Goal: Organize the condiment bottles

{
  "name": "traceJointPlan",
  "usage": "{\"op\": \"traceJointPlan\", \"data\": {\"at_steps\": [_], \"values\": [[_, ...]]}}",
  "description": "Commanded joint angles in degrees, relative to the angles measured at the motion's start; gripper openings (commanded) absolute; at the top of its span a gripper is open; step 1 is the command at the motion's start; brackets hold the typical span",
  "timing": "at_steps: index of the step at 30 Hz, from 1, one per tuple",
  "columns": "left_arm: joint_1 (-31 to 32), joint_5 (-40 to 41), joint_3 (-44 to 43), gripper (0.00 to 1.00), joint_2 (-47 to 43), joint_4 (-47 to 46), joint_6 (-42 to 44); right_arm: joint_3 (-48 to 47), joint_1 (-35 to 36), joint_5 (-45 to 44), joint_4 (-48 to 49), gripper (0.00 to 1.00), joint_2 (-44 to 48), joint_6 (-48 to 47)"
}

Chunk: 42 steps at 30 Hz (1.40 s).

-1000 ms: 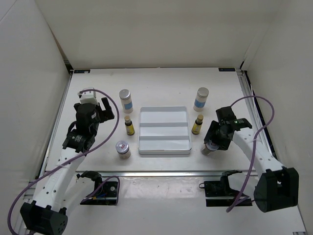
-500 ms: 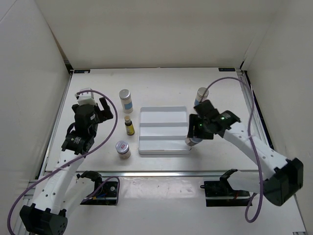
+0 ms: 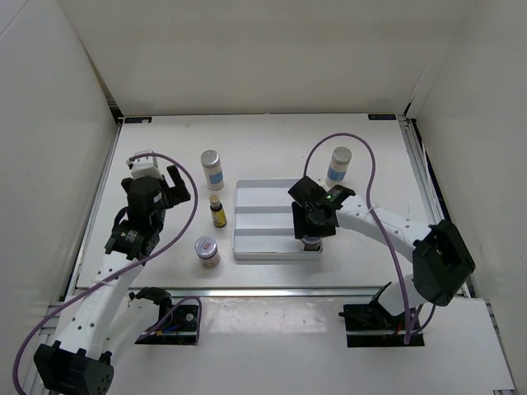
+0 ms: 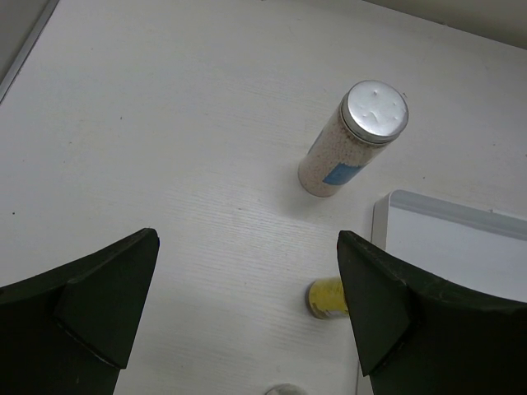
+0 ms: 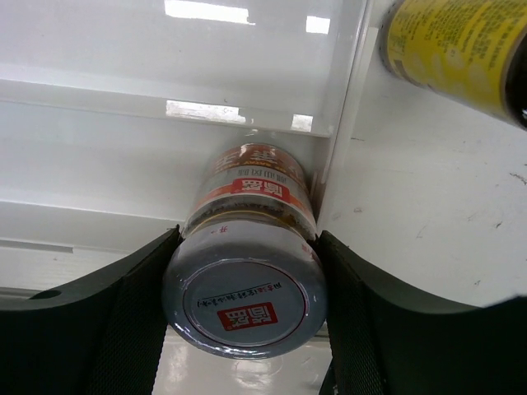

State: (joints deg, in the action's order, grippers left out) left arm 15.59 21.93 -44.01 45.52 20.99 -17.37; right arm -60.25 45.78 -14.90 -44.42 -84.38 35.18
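I should open my right gripper now: the squat brownish jar (image 5: 247, 247) is upright on the tray's bottom, inside the tray's rim, so the jar would stay standing.
My right gripper (image 3: 310, 237) is shut on a squat brownish jar (image 5: 247, 247) with a silver lid, holding it upright in the front right corner of the white ridged tray (image 3: 263, 197), against its right rim. A slim yellow bottle (image 5: 457, 49) stands just outside that rim; my arm hides it from above. My left gripper (image 3: 160, 185) is open and empty, left of the tray. Below it stand a white bottle with a silver cap (image 4: 354, 140) and a second yellow bottle (image 4: 327, 298). From above I see both white bottles (image 3: 212, 167) (image 3: 338, 164), the left yellow bottle (image 3: 217, 211) and the other squat jar (image 3: 207, 250).
The tray's left rim (image 4: 387, 206) shows in the left wrist view. White walls enclose the table on three sides. The right arm's purple cable (image 3: 362, 156) loops over the back right white bottle.
My right arm has carried the squat jar leftwards from the table right of the tray to the tray's front right corner. The left arm has barely moved.
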Motion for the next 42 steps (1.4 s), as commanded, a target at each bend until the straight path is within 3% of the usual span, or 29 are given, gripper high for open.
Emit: {"op": "traceJointPlan", "data": {"at_steps": [1,2,3,4,6,7,9,10,16,20,21,24,28,34,42], "values": [[0.2,1.3,0.5,1.00,-0.9,0.0,-0.7,-1.1,0.2,-2.2,1.3,0.00,0.4,1.0],[0.2,1.3,0.5,1.00,-0.9,0.0,-0.7,-1.1,0.2,-2.2,1.3,0.01,0.4,1.0],[0.2,1.3,0.5,1.00,-0.9,0.0,-0.7,-1.1,0.2,-2.2,1.3,0.08,-0.2,1.0],[0.2,0.3,0.5,1.00,-0.9,0.0,-0.1,-1.1,0.2,-2.2,1.3,0.30,-0.2,1.0],[0.2,-1.2,0.5,1.00,-0.9,0.0,-0.1,-1.1,0.2,-2.2,1.3,0.42,-0.2,1.0],[0.2,-2.7,0.5,1.00,-0.9,0.0,-0.1,-1.1,0.2,-2.2,1.3,0.62,0.4,1.0],[0.2,-3.3,0.5,1.00,-0.9,0.6,-0.1,-1.8,0.2,-2.9,0.2,0.81,1.0,1.0],[0.2,-3.3,0.0,1.00,-0.9,1.3,-0.1,-3.5,0.8,-3.6,-0.4,1.00,2.1,1.0],[0.2,-5.0,-8.7,1.00,-1.1,12.2,-5.2,-8.6,2.2,-7.7,-1.1,1.00,10.5,-1.2],[0.2,-12.2,-20.2,1.00,4.0,28.4,-12.1,-11.0,2.2,-9.1,-1.1,1.00,13.1,-4.6],[0.2,-15.6,-21.0,1.00,4.7,33.8,-13.5,-11.9,2.2,-9.7,-1.1,1.00,13.8,-5.1],[0.8,-23.1,-20.1,1.00,5.2,38.1,-15.9,-12.4,2.2,-10.3,-1.1,1.00,14.9,-6.9],[3.5,-28.8,-16.6,1.00,4.0,39.2,-19.5,-10.9,2.2,-10.9,-1.1,1.00,15.4,-6.4],[8.0,-28.8,-13.2,1.00,6.1,43.1,-23.8,-9.2,2.2,-9.7,-1.1,1.00,16.0,-4.2],[10.7,-19.2,-9.5,1.00,14.2,44.3,-27.4,-9.8,2.2,-8.2,-1.6,1.00,16.0,-4.8]]}}
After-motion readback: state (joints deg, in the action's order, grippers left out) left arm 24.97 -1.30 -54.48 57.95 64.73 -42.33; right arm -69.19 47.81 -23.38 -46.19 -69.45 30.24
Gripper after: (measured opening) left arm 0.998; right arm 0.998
